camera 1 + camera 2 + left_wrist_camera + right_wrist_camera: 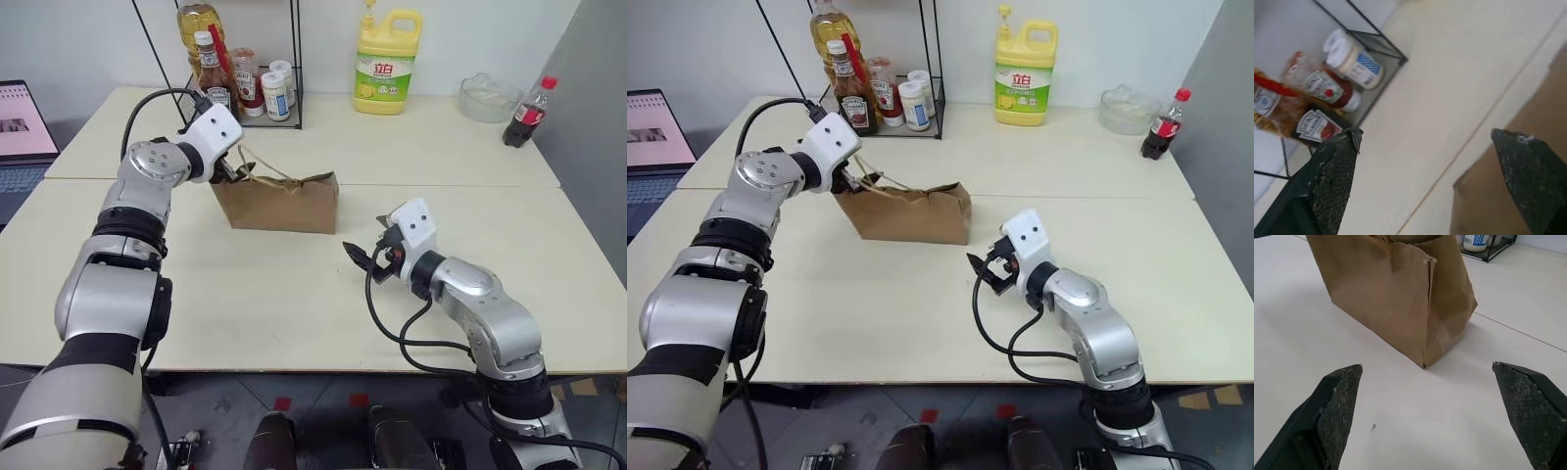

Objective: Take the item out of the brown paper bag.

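The bag's cord handle loops up loose over its top. Next, my left gripper grabs the bag by that cord handle [257, 177].
The brown paper bag [279, 201] stands upright on the table, its cord handles [265, 174] lying over its top. The item is hidden; the bag's inside cannot be seen. My left gripper [227, 168] is at the bag's upper left corner, beside the handles. It is open, with bare table between its fingers [1337, 176] and the bag's edge [1484, 205] by the other finger. My right gripper [364, 257] hovers low over the table to the right of the bag, a short gap away. It points at the bag's [1400, 293] near corner, open and holding nothing.
Behind the bag stands a black wire rack [294, 98] with sauce bottles and jars. A yellow detergent jug [386, 61], a glass bowl [488, 96] and a dark cola bottle [529, 111] line the back right. A laptop [24, 132] sits at the far left.
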